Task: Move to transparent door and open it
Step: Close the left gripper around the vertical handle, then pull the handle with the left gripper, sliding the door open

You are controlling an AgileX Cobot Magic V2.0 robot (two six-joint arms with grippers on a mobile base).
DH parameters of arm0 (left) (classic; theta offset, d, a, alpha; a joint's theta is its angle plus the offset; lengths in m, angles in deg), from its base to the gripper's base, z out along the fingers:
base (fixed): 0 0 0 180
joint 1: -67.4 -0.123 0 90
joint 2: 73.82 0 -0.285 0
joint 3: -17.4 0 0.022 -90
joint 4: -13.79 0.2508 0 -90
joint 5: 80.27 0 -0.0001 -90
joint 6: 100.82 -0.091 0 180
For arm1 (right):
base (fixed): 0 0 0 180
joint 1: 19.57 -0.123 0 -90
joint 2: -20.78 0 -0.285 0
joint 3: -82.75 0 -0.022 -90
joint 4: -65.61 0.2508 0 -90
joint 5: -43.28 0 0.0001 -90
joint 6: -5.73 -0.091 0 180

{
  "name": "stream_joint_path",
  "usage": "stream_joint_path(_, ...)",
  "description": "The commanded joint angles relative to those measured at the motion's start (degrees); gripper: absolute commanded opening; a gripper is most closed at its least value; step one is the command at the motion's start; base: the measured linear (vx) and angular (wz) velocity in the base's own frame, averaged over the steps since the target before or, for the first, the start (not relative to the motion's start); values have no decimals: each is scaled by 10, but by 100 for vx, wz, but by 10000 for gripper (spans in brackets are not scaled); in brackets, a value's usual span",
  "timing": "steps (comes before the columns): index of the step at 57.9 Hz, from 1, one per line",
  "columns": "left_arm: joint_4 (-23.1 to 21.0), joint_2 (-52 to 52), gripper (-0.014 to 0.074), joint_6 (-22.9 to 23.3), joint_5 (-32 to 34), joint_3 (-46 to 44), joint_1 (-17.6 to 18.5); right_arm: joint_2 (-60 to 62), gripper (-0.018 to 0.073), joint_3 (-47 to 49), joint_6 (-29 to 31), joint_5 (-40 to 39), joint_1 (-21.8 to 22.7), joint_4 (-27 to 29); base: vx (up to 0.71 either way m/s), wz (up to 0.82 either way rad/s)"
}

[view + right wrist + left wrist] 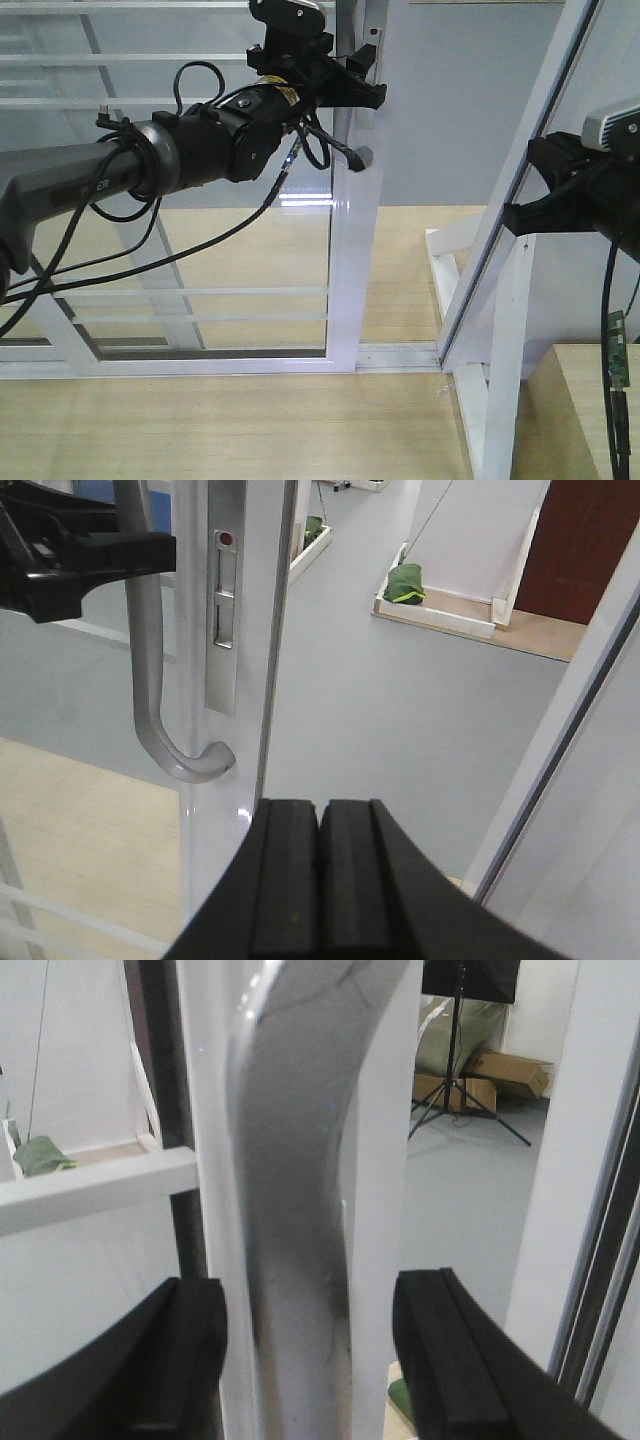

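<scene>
My left gripper is going to grab the transparent door by its curved grey handle (295, 1210) next, to open it.
The transparent door (200, 200) is a glass panel with thin white bars, its white edge frame (352, 260) on the right. Its curved grey handle (361, 156) runs along that edge. My left gripper (368, 80) is open, one finger on each side of the handle. In the left wrist view the handle (295, 1210) stands between the black fingers (185, 1360) with gaps on both sides. My right gripper (322, 880) is shut and empty, a short way right of the door edge; it also shows in the front view (525, 212). The right wrist view shows the handle (148, 660).
A fixed white frame post with a diagonal brace (500, 330) stands right of the door, beside my right gripper. The floor track (200, 365) runs along the wooden floor. A lock plate (222, 610) sits on the door edge. A tripod (460, 1080) and boxes (500, 1070) stand beyond.
</scene>
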Motion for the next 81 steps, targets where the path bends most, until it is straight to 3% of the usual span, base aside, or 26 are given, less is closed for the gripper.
stream_joint_path(1,-2,-28,499,1,25,-33,3,10,-6,17,3,-43,3,2,0,0)
stream_joint_path(13,-7,-19,479,0,30,-34,2,10,-6,17,3,-43,3,2,0,0)
stream_joint_path(20,-7,-17,426,0,32,-34,-3,10,-6,17,3,-43,3,2,0,0)
stream_joint_path(48,-6,-20,-10,0,1,-34,-9,10,-6,17,3,-40,3,2,0,0)
stream_joint_path(66,-6,-47,-1,0,-78,-33,-11,10,-6,17,3,-32,3,2,0,0)
stream_joint_path(81,-6,-74,0,2,-135,-33,-36,10,-6,17,3,-28,3,2,0,0)
